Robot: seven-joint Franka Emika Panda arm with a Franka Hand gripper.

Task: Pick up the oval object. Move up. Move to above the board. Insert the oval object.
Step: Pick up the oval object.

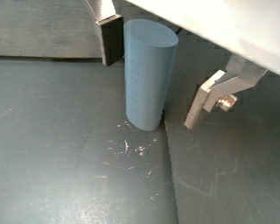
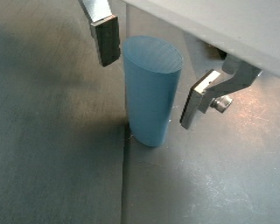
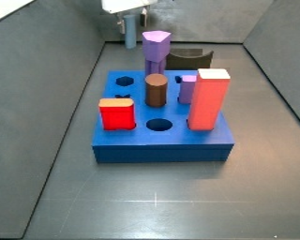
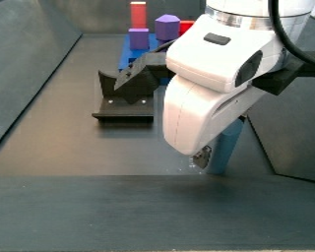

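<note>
The oval object has to go into the board, so the gripper should grab it by its upper body next.
The oval object is a tall pale grey-blue peg that stands upright on the grey floor; it also shows in the other wrist view and in a side view. My gripper is open and straddles the peg. One dark-padded finger and the other finger stand on either side of it, with a gap at each. The board is a thick blue block some way from the gripper, which hangs at the far end of the floor. The gripper's white body fills the near side view.
On the board stand a tall red-pink block, a short red block, a brown cylinder and purple pegs. The dark fixture stands between the board and the gripper. Grey walls rise on both sides.
</note>
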